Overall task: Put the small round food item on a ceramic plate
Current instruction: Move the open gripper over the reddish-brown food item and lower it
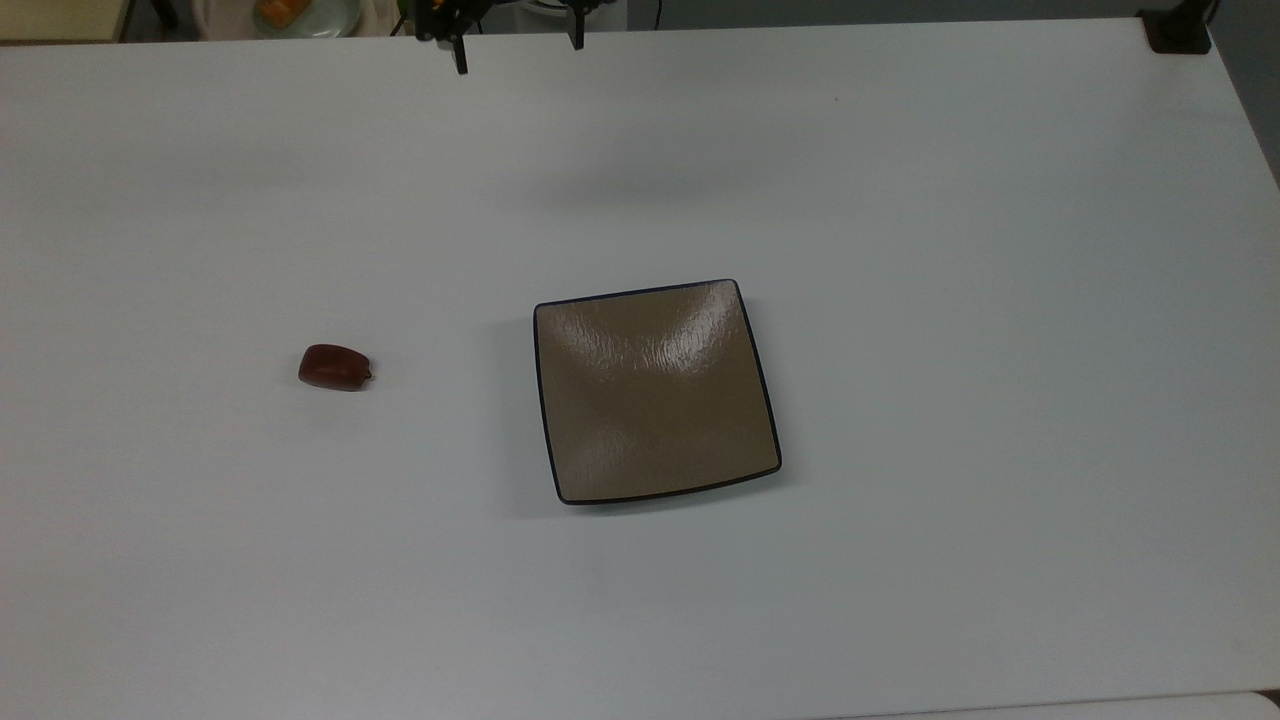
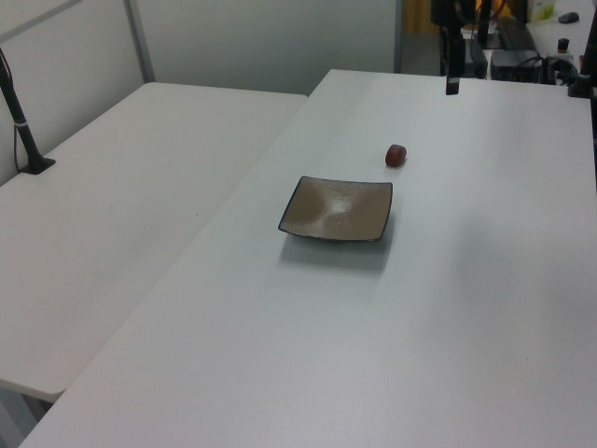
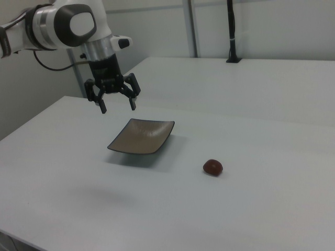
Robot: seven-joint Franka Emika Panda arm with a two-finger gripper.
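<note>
My gripper should next grab the small round food item by its rounded sides, to put it on the ceramic plate.
The small round food item, a glossy reddish-brown lump, lies on the white table at the top view's left. It sits apart from the ceramic plate, a square tan-brown plate with a dark rim and nothing on it. The left view has the food item just beyond the plate. In the right view the food item lies right of the plate. My gripper hangs open and holds nothing, well above the table behind the plate. Seen from the top, the gripper is at the upper edge.
A black post is clamped at the table's far corner, at the top view's upper right. A second white table adjoins on the left view's left, carrying a black pole. A dish with orange food sits beyond the table's far edge.
</note>
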